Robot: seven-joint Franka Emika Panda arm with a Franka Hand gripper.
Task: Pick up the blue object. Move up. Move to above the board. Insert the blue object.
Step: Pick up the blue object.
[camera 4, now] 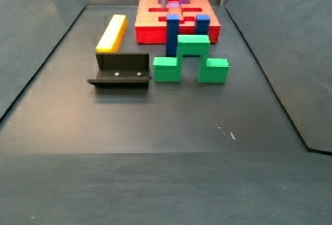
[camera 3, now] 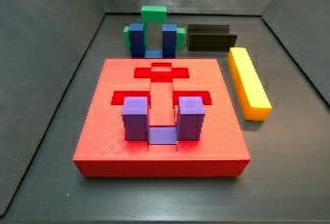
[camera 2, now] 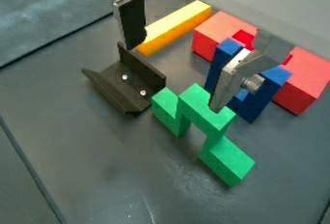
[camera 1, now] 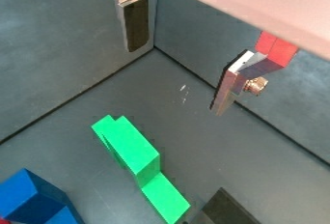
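My gripper should grab the blue object by its upright arm (camera 3: 137,41) next. Then the blue object can be inserted into the red board (camera 3: 116,122).
The blue object (camera 2: 233,56) stands upright on the floor between the green block (camera 2: 194,120) and the red board (camera 2: 307,81). It also shows in both side views (camera 3: 135,40) (camera 4: 173,35) and in a wrist view (camera 1: 26,199). My gripper (camera 2: 175,73) is open and empty, hanging above the floor beside the green block, short of the blue object. One finger (camera 2: 233,81) partly hides the blue object. The gripper (camera 1: 178,78) has only bare floor between its fingers. The board (camera 3: 116,122) lies flat.
A purple U-shaped block (camera 3: 161,124) sits in a recess of the board. A long yellow bar (camera 3: 249,81) lies beside the board. The fixture (camera 2: 125,85) stands close to the green block (camera 4: 188,66). Grey walls enclose the floor.
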